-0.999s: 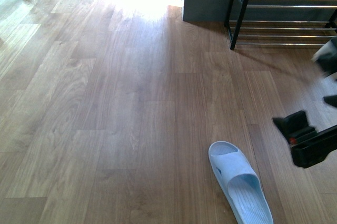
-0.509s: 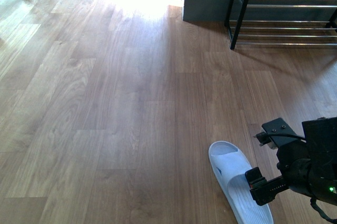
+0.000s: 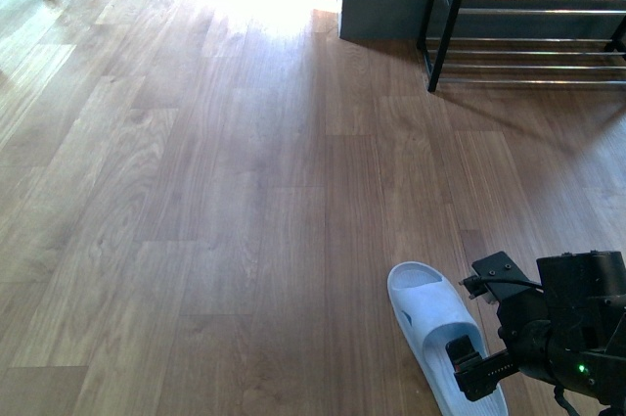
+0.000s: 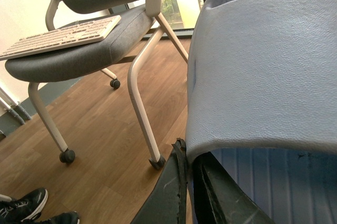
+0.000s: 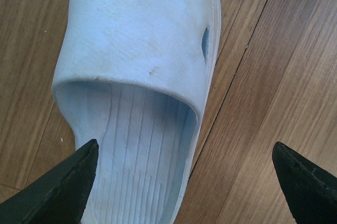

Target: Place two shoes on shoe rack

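I should next grab the slide by its strap's side edge (image 5: 195,109) with my right gripper, to lift it onto the shoe rack.
One pale blue slide (image 3: 430,323) lies on the wood floor at the near right, toe pointing away. My right gripper (image 3: 476,369) hangs open just over its heel end. In the right wrist view the slide (image 5: 142,76) fills the upper left, and the right gripper (image 5: 184,182) has one finger (image 5: 63,187) over the footbed and the other over bare floor. A second pale blue slide (image 4: 263,71) fills the left wrist view, where my left gripper (image 4: 187,182) is shut on the edge of its strap. The shoe rack (image 3: 528,15) stands at the far right.
In the left wrist view, a grey office chair (image 4: 79,34) on castors carries a white keyboard (image 4: 63,37), and black sneakers (image 4: 21,211) show on the floor near it. A grey wall base (image 3: 381,15) stands left of the rack.
My right arm has swung in from the right edge and come down over the heel end of the slide on the floor. That slide has not moved.
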Robot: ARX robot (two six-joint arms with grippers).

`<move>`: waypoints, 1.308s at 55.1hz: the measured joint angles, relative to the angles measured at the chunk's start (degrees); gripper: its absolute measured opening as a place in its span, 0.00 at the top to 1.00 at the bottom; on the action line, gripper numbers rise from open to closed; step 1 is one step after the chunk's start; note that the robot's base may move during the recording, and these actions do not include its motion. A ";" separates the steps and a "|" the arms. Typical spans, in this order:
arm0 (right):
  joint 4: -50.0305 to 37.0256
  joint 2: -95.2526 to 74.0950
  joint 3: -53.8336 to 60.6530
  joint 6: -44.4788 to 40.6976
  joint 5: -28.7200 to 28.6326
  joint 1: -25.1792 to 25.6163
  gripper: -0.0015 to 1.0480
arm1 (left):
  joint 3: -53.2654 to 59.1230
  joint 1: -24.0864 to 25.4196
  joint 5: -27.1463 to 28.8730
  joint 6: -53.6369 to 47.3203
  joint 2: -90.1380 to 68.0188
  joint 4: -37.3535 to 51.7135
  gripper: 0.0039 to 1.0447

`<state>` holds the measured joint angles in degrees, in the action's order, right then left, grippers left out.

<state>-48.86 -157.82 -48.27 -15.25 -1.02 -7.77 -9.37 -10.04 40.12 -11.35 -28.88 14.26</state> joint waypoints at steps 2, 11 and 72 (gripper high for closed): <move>0.07 0.04 0.00 0.00 0.13 0.04 0.09 | -0.02 0.00 0.00 0.00 0.00 0.00 0.99; 0.11 0.04 -0.04 0.00 0.13 0.20 0.09 | 0.00 0.00 0.00 0.00 0.00 0.00 0.99; -14.16 -10.64 -7.87 0.79 1.55 0.39 0.09 | 0.00 0.00 0.00 0.00 0.00 0.00 0.99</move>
<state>-63.02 -168.46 -56.14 -14.46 0.54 -7.38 -9.37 -10.04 40.12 -11.35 -28.88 14.26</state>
